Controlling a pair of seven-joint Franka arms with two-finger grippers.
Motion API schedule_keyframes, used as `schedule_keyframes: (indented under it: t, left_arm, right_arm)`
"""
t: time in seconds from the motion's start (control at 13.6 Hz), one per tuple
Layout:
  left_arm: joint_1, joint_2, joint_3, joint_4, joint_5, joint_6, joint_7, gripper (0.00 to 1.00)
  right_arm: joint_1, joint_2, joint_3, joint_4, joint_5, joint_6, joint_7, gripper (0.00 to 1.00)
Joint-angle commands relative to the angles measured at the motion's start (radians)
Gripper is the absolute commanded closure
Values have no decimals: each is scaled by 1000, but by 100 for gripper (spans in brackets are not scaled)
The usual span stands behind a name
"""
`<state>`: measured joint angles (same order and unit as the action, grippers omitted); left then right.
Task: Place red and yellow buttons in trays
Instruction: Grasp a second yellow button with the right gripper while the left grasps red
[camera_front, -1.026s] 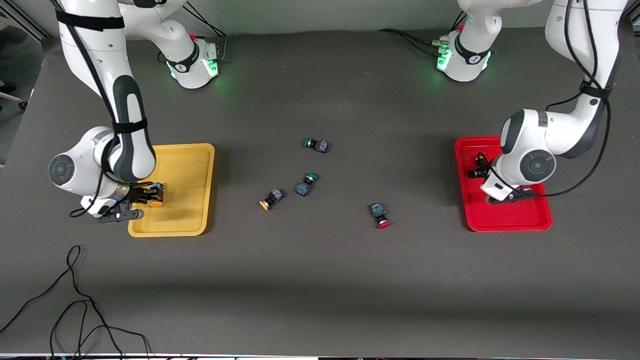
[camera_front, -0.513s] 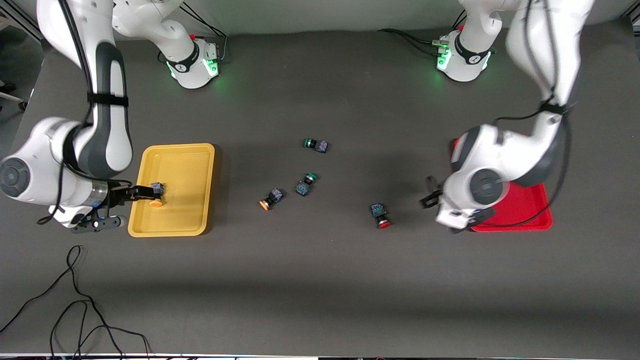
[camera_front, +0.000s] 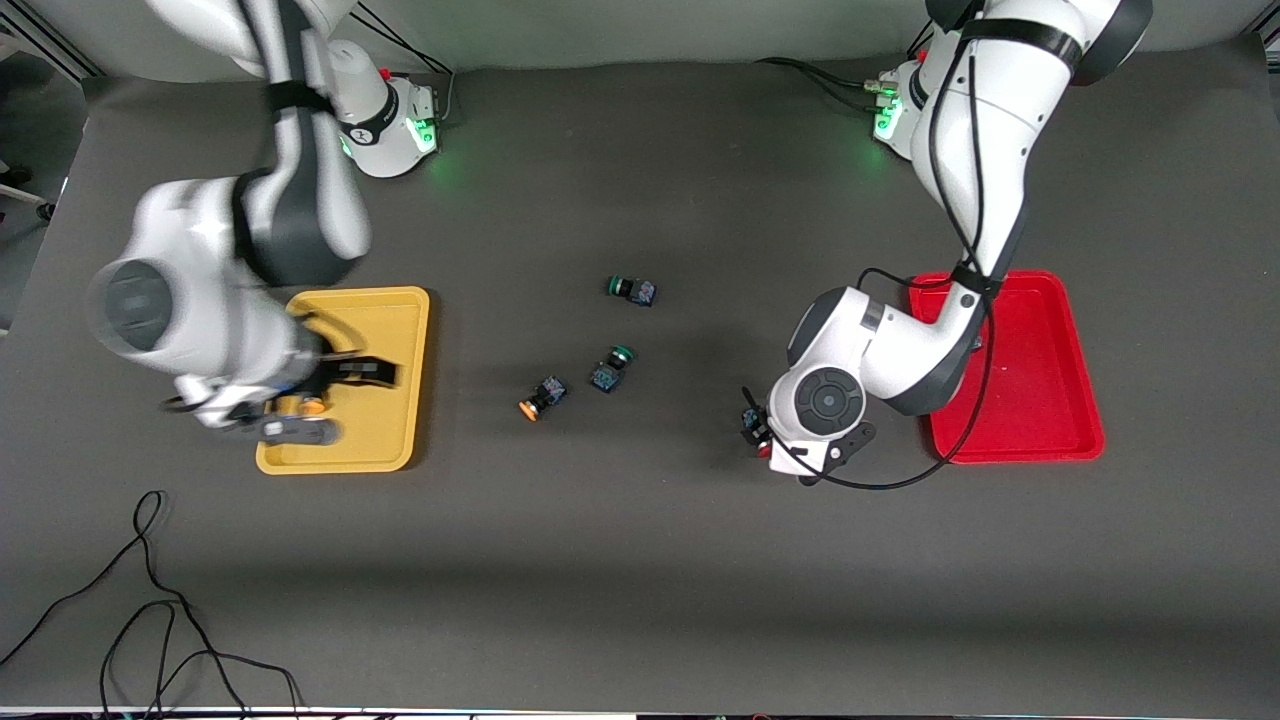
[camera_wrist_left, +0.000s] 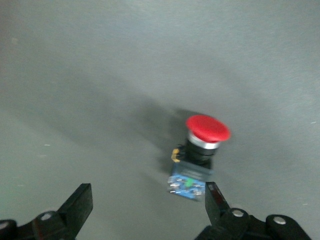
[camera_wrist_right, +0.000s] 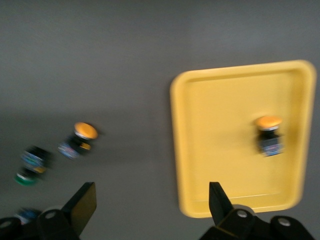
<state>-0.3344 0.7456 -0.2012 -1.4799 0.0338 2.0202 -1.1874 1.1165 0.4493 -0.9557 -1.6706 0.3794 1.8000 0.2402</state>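
Note:
My left gripper lowers before closing on the red button, since the gripper's fingers are above the red button's body (camera_front: 753, 420).
A red button (camera_wrist_left: 205, 150) lies on the mat between the red tray (camera_front: 1040, 400) and the middle of the table. My left gripper (camera_front: 772, 440) is open just over it and mostly covers it in the front view. In the left wrist view the gripper (camera_wrist_left: 147, 210) has the button's dark body close to one finger. One yellow button (camera_front: 311, 405) lies in the yellow tray (camera_front: 390, 340). My right gripper (camera_front: 332, 402) is open and empty above that tray. The other yellow button (camera_front: 540, 397) lies mid-table. No second red button shows.
Two green-capped buttons (camera_front: 631, 290) (camera_front: 610, 368) lie mid-table, farther from the front camera than the loose yellow button. The left arm crosses one edge of the red tray. A black cable (camera_front: 150, 600) lies near the front edge at the right arm's end.
My left gripper left the red tray and moved over the red button on the mat. My right gripper released the yellow button in the yellow tray, drew off, then swung back above it.

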Motion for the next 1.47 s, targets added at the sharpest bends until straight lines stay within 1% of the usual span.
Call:
schedule_keyframes:
  t: [0.0, 0.07, 0.15, 0.22, 0.29, 0.37, 0.44, 0.51, 0.59, 0.66, 0.81, 0.88, 0.95, 1.1, 1.17, 1.25, 1.32, 1.39]
  left_arm:
    - [-20, 43, 14, 32, -12, 55, -37, 0]
    - [-21, 50, 14, 32, -14, 78, -38, 0]
    - [-21, 55, 14, 32, -12, 100, -38, 0]
    - [-21, 66, 14, 32, -11, 119, -35, 0]
    - [-21, 77, 14, 32, -5, 132, -34, 1]
    - [-20, 81, 14, 32, -6, 144, -35, 9]
    - [-20, 81, 14, 32, -3, 147, -29, 24]
    - [-20, 81, 16, 30, 0, 146, -27, 58]
    - [-21, 83, 16, 30, 1, 147, -29, 97]
    - [-21, 86, 16, 30, 3, 149, -26, 100]
    - [-20, 84, 16, 30, 21, 146, -21, 100]
    - [-20, 77, 16, 35, 28, 131, -26, 100]
    - [-18, 64, 17, 55, 35, 82, -26, 100]
    - [-6, 51, 22, 120, 90, -117, 11, 100]
    - [21, 32, 23, 140, 92, -199, 58, 100]
    - [73, -6, 20, 133, 86, -269, 140, 100]
    - [131, -49, 17, 112, 84, -323, 238, 100]
    - [174, -107, 19, 60, 86, -343, 308, 100]
  right_arm:
    - [57, 86, 49, 20, 82, 77, 317, 0]
    - [60, 94, 78, 15, 117, 119, 462, 0]
    - [60, 100, 115, 15, 125, 151, 575, 0]
    - [60, 113, 142, 14, 127, 174, 641, 0]
    - [62, 127, 150, -3, 130, 203, 663, 0]
    - [72, 127, 158, -38, 131, 244, 665, 0]
    - [94, 127, 160, -88, 133, 299, 665, 0]
    - [118, 130, 161, -150, 136, 390, 665, 0]
    - [137, 137, 169, -209, 166, 482, 665, 0]
    - [152, 169, 195, -242, 224, 555, 665, 0]
    - [157, 257, 233, -245, 301, 636, 663, 0]
    - [155, 285, 254, -244, 330, 671, 662, 0]
    - [155, 298, 259, -244, 341, 694, 660, 0]
    - [149, 305, 265, -245, 342, 694, 648, 0]
    - [148, 305, 265, -245, 342, 694, 648, 0]
    - [144, 305, 265, -245, 342, 694, 646, 0]
    - [143, 305, 267, -245, 340, 694, 639, 2]
    - [141, 305, 265, -247, 340, 691, 610, 30]
